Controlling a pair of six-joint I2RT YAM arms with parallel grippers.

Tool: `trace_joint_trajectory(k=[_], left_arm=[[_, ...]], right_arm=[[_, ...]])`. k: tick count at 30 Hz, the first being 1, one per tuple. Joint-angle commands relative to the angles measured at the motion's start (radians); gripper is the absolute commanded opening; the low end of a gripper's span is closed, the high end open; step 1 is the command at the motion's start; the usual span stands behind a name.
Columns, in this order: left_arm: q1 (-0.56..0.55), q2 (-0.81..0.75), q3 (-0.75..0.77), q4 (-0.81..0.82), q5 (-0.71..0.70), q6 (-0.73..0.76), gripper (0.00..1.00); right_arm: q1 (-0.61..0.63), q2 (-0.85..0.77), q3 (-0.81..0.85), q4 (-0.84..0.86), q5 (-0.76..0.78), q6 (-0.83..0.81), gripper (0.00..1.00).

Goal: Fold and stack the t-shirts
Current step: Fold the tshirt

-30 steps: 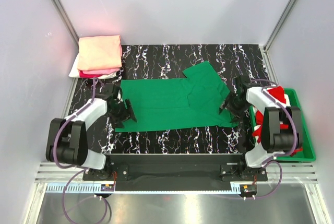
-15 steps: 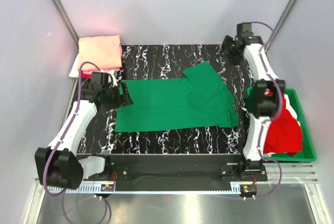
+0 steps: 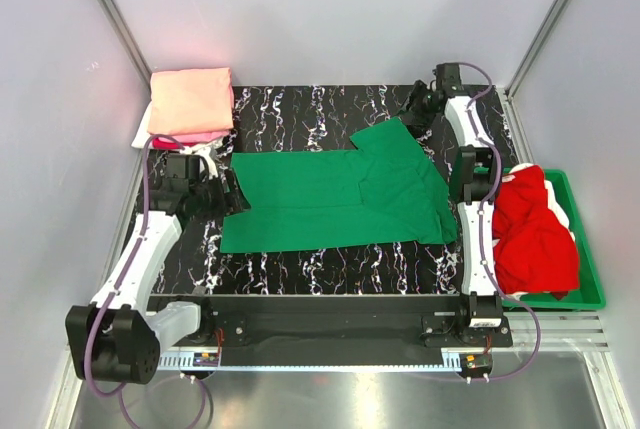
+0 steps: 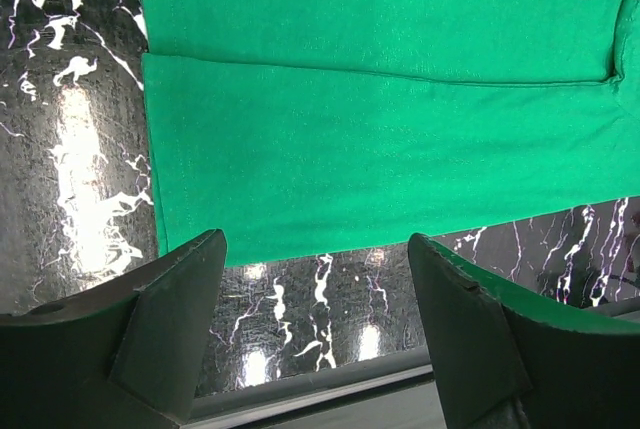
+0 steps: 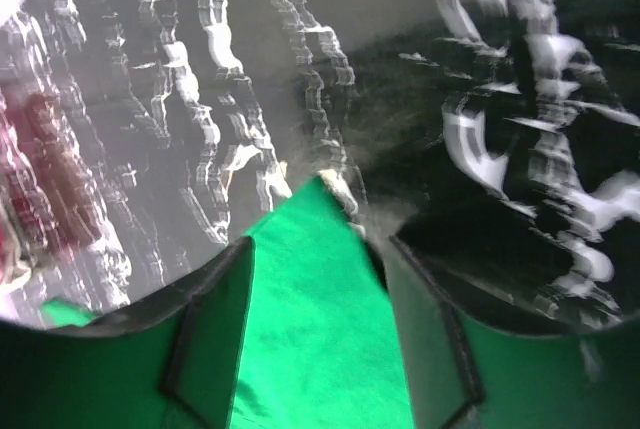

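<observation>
The left gripper grabs the green t-shirt's far hem corner (image 3: 235,157) next, opposite the sleeve tip, to fold the shirt's far side toward me.
A bright green t-shirt (image 3: 330,199) lies spread flat on the black marbled table (image 3: 300,109), one sleeve pointing to the far right. My left gripper (image 3: 222,192) is open and empty at the shirt's left hem; in the left wrist view (image 4: 315,244) its fingers stand over bare table just off the green cloth (image 4: 380,149). My right gripper (image 3: 412,117) is at the far sleeve tip; in the right wrist view (image 5: 318,249) its fingers stand apart with the green sleeve (image 5: 320,349) between them. A red t-shirt (image 3: 535,239) lies crumpled in the bin.
A folded stack (image 3: 190,99) sits at the far left corner, salmon-peach on top, hot pink and white under it. A rigid green plastic bin (image 3: 590,269) stands off the table's right edge. Grey walls close in the back and sides.
My right arm swung from the bin side up to the far right corner, then came down to the sleeve tip. My left gripper rose over the shirt's left hem.
</observation>
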Motion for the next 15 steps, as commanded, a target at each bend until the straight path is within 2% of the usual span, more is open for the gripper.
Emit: trace_joint_trajectory(k=[1,5,6,10,13,14,15], left_arm=[[0.007,0.009,0.013,0.05,-0.007,0.007,0.78],[0.064,0.023,0.019,0.038,-0.067,-0.008,0.74],[0.111,0.03,0.022,0.038,-0.061,-0.013,0.72],[0.148,0.113,0.055,0.073,-0.044,-0.052,0.72],[0.148,0.214,0.117,0.136,-0.059,-0.089,0.72],[0.15,0.245,0.135,0.145,-0.062,-0.097,0.72],[0.148,0.314,0.187,0.15,-0.07,-0.105,0.72]], right_arm=[[0.032,0.019,-0.098,0.069,-0.066,0.03,0.62],[0.046,-0.026,-0.224,0.13,-0.073,0.042,0.56],[0.047,-0.035,-0.249,0.139,-0.078,0.041,0.54],[0.046,-0.038,-0.272,0.135,-0.081,0.035,0.4],[0.047,-0.046,-0.292,0.138,-0.07,0.015,0.25],[0.047,-0.05,-0.296,0.139,-0.069,0.012,0.16],[0.047,-0.05,-0.298,0.136,-0.07,0.005,0.12]])
